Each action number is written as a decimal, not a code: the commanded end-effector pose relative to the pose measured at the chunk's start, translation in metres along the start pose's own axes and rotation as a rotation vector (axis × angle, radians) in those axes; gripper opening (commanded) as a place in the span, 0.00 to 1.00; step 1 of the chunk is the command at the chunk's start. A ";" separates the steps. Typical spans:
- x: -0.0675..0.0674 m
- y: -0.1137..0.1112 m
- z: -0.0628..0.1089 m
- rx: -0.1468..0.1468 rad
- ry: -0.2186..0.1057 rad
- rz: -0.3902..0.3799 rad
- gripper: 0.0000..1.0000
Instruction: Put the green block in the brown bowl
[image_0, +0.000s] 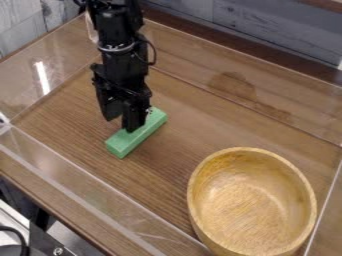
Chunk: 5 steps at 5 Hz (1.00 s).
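Observation:
I should next grab across the long sides of the green block (138, 135) with my gripper, so it can put the block in the brown bowl (251, 203).
The green block (138, 135) lies flat on the wooden tabletop, left of centre, its long side running from lower left to upper right. My gripper (120, 116) hangs on the black arm right over the block's upper-left part, fingers pointing down and spread apart, open; the right finger (134, 117) reaches down in front of the block's far end. The brown bowl (251, 203) stands empty at the lower right, well apart from the block and the gripper.
Clear plastic walls (40, 70) ring the table on the left and front. A grey tiled wall (267, 25) rises at the back. Dark gear (34, 240) shows at the bottom left corner.

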<state>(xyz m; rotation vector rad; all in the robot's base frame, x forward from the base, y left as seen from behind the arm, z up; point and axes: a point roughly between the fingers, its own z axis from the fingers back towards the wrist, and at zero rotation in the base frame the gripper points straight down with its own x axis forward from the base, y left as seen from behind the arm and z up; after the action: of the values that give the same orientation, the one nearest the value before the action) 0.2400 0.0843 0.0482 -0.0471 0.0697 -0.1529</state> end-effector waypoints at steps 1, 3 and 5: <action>0.010 0.009 0.006 0.022 -0.055 -0.007 1.00; 0.012 0.010 -0.009 0.015 -0.061 -0.026 1.00; 0.013 0.009 -0.019 0.002 -0.056 -0.019 0.00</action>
<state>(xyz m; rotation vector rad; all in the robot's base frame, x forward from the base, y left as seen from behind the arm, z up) 0.2493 0.0862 0.0214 -0.0614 0.0397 -0.1825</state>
